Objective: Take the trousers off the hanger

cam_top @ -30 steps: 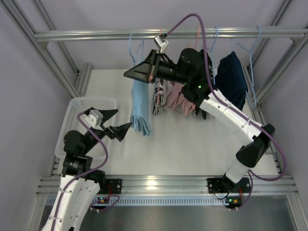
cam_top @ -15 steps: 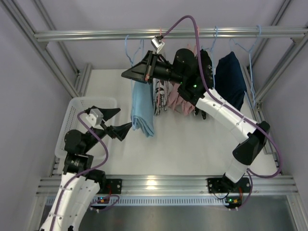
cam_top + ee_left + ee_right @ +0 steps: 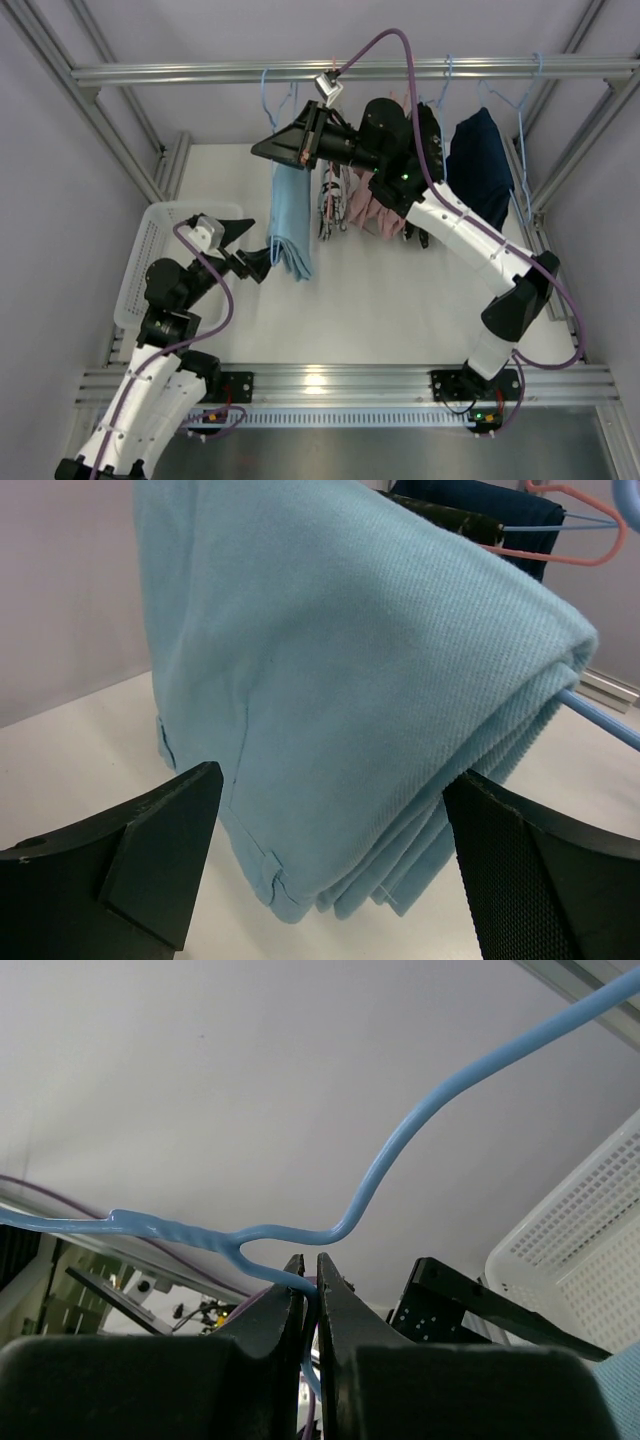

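My left gripper is about to grab the light blue trousers by the lower folded end (image 3: 287, 250) (image 3: 345, 825), to take them off the hanger. That leaves the wire free.
The light blue trousers (image 3: 290, 222) hang folded over a blue wire hanger (image 3: 268, 95) on the top rail. My right gripper (image 3: 278, 150) is shut on that hanger's wire (image 3: 300, 1282) just below its hook. My left gripper (image 3: 262, 258) is open, its jaws on either side of the trousers' lower folded end (image 3: 350, 710), not touching the cloth. The black-and-white patterned trousers (image 3: 332, 200) and the dusty pink trousers (image 3: 368, 205) hang to the right, partly hidden by my right arm.
A white mesh basket (image 3: 150, 255) stands at the left of the white table; its corner also shows in the right wrist view (image 3: 590, 1250). A dark navy garment (image 3: 480, 160) hangs on a blue hanger at the right. A pink hanger (image 3: 580, 525) shows behind the trousers.
My left gripper has moved right and forward, so its open jaws now flank the bottom of the blue trousers. My right gripper has stayed shut on the hanger and barely shifted.
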Robot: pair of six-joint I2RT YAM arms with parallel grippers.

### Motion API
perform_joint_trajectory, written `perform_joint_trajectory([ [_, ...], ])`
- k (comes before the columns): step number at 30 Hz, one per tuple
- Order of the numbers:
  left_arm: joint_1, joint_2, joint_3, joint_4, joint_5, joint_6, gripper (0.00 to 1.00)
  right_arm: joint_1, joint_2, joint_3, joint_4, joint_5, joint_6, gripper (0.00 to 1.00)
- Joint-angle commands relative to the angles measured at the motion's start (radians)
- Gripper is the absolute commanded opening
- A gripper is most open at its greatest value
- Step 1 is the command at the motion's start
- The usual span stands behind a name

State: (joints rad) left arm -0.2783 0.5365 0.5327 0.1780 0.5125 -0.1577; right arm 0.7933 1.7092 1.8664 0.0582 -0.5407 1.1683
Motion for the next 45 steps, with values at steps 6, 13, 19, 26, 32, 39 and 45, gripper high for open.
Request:
perform_joint_trajectory([
  [6,-0.033,0.086,0.021,0.167,-0.163,0.009,0.91,-0.005,-0.025,0.093,0.147,0.008,0.005,0.0],
  [13,-0.039,0.1,0.015,0.254,-0.149,-0.072,0.91,-0.005,-0.023,0.083,0.146,0.013,0.013,0.0],
  [19,-0.071,0.123,0.035,0.299,-0.144,-0.128,0.93,-0.003,-0.01,0.096,0.15,0.013,0.022,0.0],
  [26,-0.076,0.189,0.072,0.328,-0.195,-0.068,0.81,-0.002,-0.02,0.086,0.146,0.008,0.024,0.0],
  [32,-0.076,0.204,0.144,0.304,-0.178,-0.058,0.32,-0.006,-0.036,0.054,0.138,0.008,0.001,0.0],
  [39,-0.076,0.135,0.283,0.114,-0.18,-0.072,0.0,-0.032,-0.082,-0.06,0.111,0.004,-0.096,0.0],
  [45,-0.076,0.129,0.458,-0.008,-0.239,-0.115,0.0,-0.045,-0.129,-0.219,0.103,-0.01,-0.156,0.0],
])
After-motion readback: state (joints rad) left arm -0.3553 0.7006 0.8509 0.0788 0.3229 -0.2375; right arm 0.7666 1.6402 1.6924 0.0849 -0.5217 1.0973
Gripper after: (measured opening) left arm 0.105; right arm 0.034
